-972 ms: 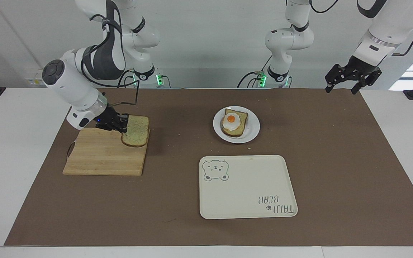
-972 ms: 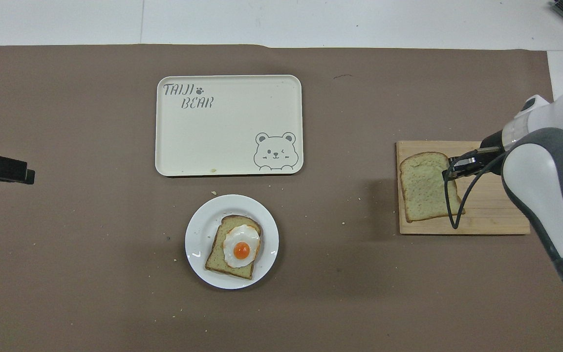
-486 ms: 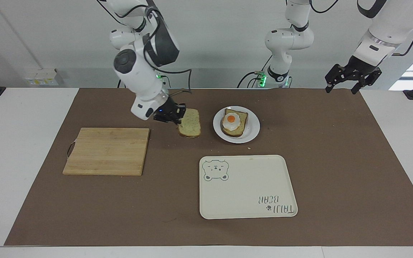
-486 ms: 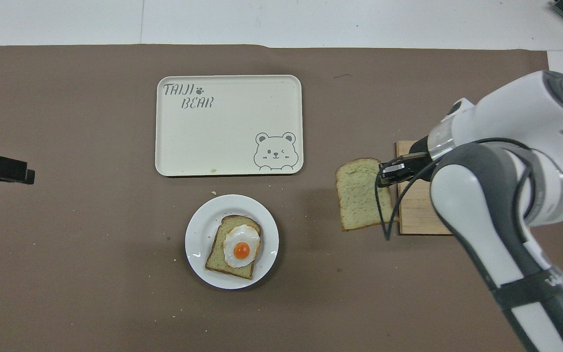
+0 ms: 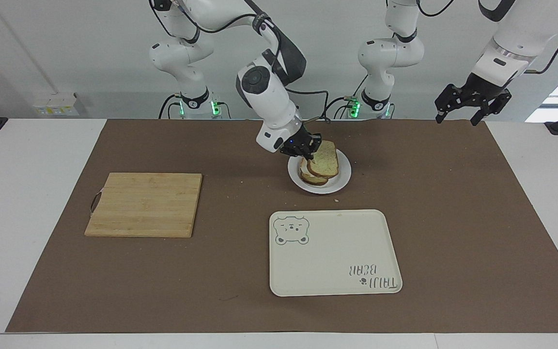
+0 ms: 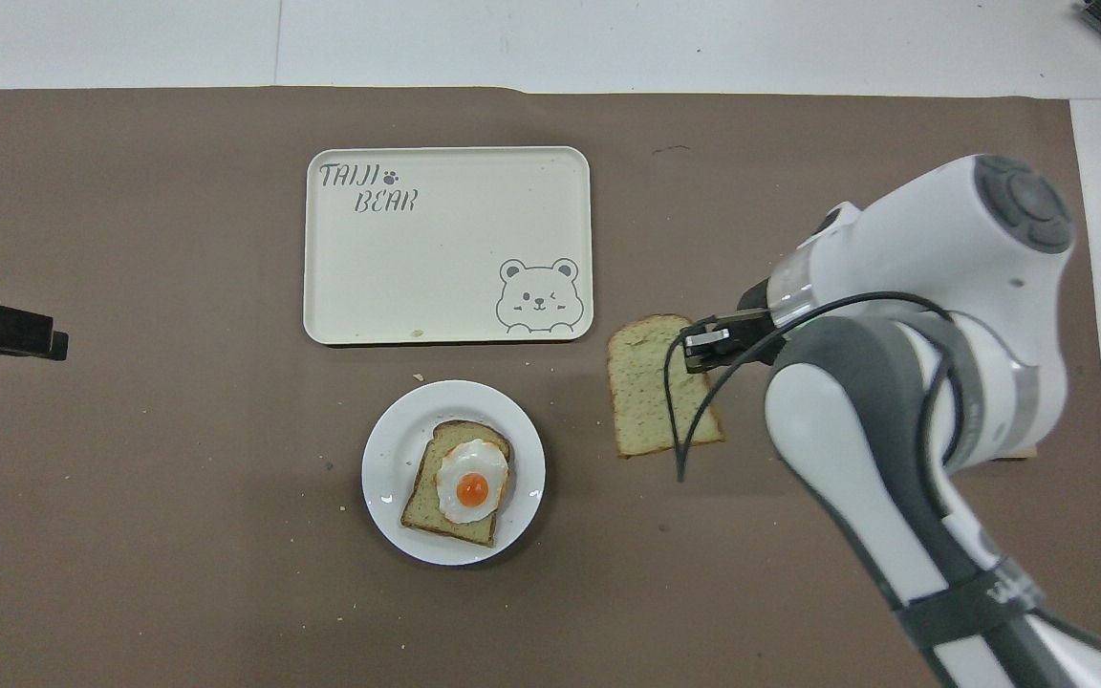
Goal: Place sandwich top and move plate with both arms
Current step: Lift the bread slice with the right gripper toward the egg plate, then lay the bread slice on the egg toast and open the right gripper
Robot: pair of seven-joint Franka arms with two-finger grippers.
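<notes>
The sandwich top (image 6: 644, 401) hangs above the plate, so it is too early to release. My right gripper should lower it about 7 cm toward the fried egg (image 6: 471, 483) first, then let go.
My right gripper (image 5: 308, 149) is shut on the sandwich top (image 5: 325, 160), a pale speckled slice with a brown crust, and holds it tilted in the air. In the facing view the slice hangs over the small white plate (image 5: 343, 180) and hides the egg on the bread slice (image 5: 312, 178) there. In the overhead view the right gripper (image 6: 703, 346) and the sandwich top (image 6: 651, 392) show beside the plate (image 6: 388, 478), toward the right arm's end; the fried egg (image 6: 471, 483) is uncovered. My left gripper (image 5: 457, 116) waits, open and empty, over the mat's edge at the left arm's end.
A cream rectangular tray (image 5: 332, 252) with a bear drawing lies farther from the robots than the plate. A bare wooden cutting board (image 5: 143, 203) lies toward the right arm's end. A brown mat (image 5: 453, 218) covers the table, with crumbs near the plate.
My right gripper has lifted the sandwich top off the cutting board and carried it across the mat to the plate. The left arm has barely moved.
</notes>
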